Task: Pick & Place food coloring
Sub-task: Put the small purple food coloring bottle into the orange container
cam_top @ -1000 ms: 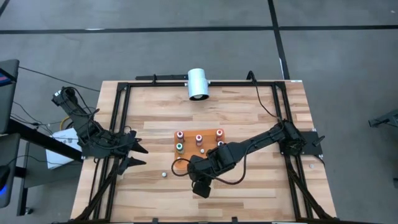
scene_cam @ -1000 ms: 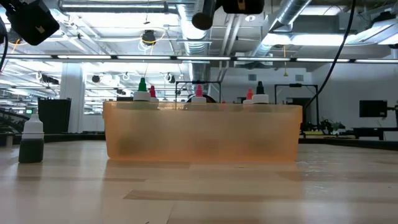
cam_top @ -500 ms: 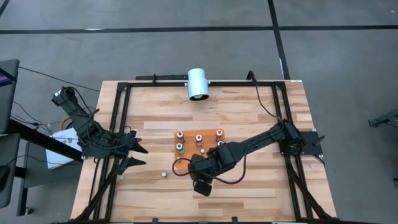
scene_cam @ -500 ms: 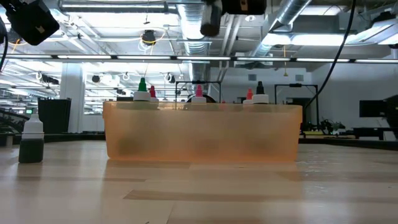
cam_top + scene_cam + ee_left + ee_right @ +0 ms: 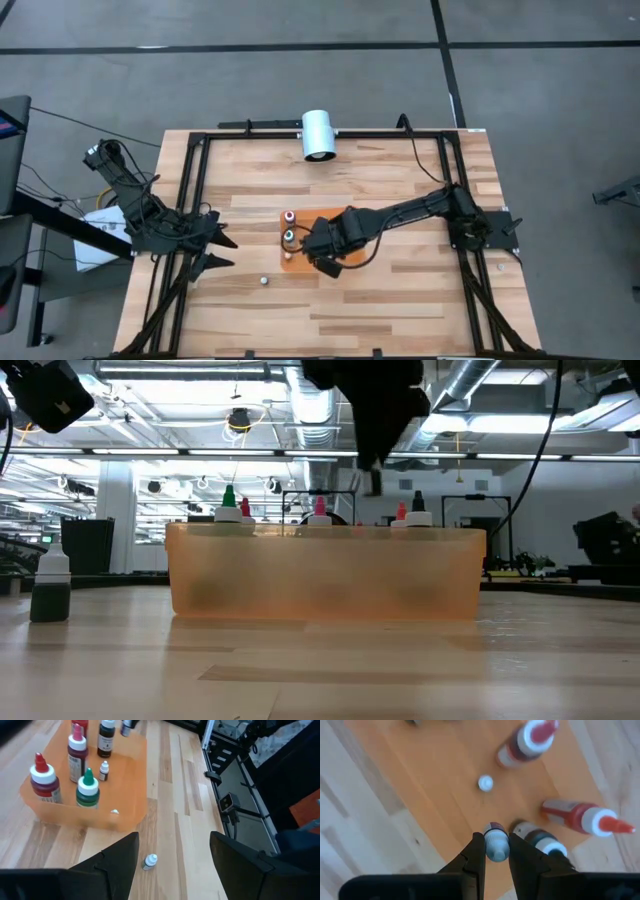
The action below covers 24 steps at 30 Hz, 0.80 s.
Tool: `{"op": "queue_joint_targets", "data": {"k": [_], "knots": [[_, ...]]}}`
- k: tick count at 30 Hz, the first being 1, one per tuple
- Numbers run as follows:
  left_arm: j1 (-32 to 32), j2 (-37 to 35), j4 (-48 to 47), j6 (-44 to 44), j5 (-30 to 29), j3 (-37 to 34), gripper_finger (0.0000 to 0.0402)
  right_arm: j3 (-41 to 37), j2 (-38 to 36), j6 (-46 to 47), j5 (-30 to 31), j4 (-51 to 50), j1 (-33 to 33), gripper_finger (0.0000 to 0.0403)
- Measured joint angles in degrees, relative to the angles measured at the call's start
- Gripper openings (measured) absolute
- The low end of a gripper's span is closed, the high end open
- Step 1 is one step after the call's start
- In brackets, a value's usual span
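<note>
The right gripper should keep holding the pale-topped bottle [image 5: 496, 842] and lower it about 10 cm first, until it is near the bottom of the orange tray [image 5: 445, 805]. The pale-topped bottle hangs high and would fall if the robot opened that gripper now.
My right gripper [image 5: 302, 238] hangs over the flat orange tray [image 5: 291, 262] and is shut on a tiny food coloring bottle [image 5: 496, 845] with a pale top. Several more bottles stand in the tray, among them a red-topped one [image 5: 530, 739], an orange-tipped one [image 5: 587, 817] and a green-topped one [image 5: 88, 787]. One small bottle [image 5: 263, 281] stands alone on the wood near the tray's front; it also shows in the left wrist view [image 5: 149, 861]. My left gripper [image 5: 172, 865] is open and empty at the table's left side [image 5: 215, 250]. My right gripper pinches the tiny bottle between its two fingers [image 5: 478, 851], on the bottle's sides just below its pale top [image 5: 496, 851]. The fingers point down from above. The bottle hangs below them [image 5: 375, 478], clear of the tray.
A big white cylinder [image 5: 319, 134] lies at the table's far edge. A black frame [image 5: 190, 180] runs round the tabletop. A small white-topped bottle [image 5: 485, 783] stands on the tray's floor. Bare wood lies along the table's near edge [image 5: 400, 310].
My right gripper has gone from the wood in front of the tray toward the table's far edge, and now hangs over the tray's middle, shut throughout. The lone bottle on the wood has stayed where it was.
</note>
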Motion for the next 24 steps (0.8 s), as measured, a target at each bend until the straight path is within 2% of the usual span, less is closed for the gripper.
{"op": "queue_joint_targets", "data": {"k": [13, 24], "knots": [[0.0, 0.0, 0.0, 0.1, 1.2, 0.0, 0.0236, -7.3, 0.0, 0.8, 2.1, 3.3, 4.5, 0.0059], [0.0, 0.0, 0.0, 0.0, 1.6, 0.0, 0.0236, -15.0, -0.1, 2.4, 4.6, 9.7, 5.0, 0.0059]]}}
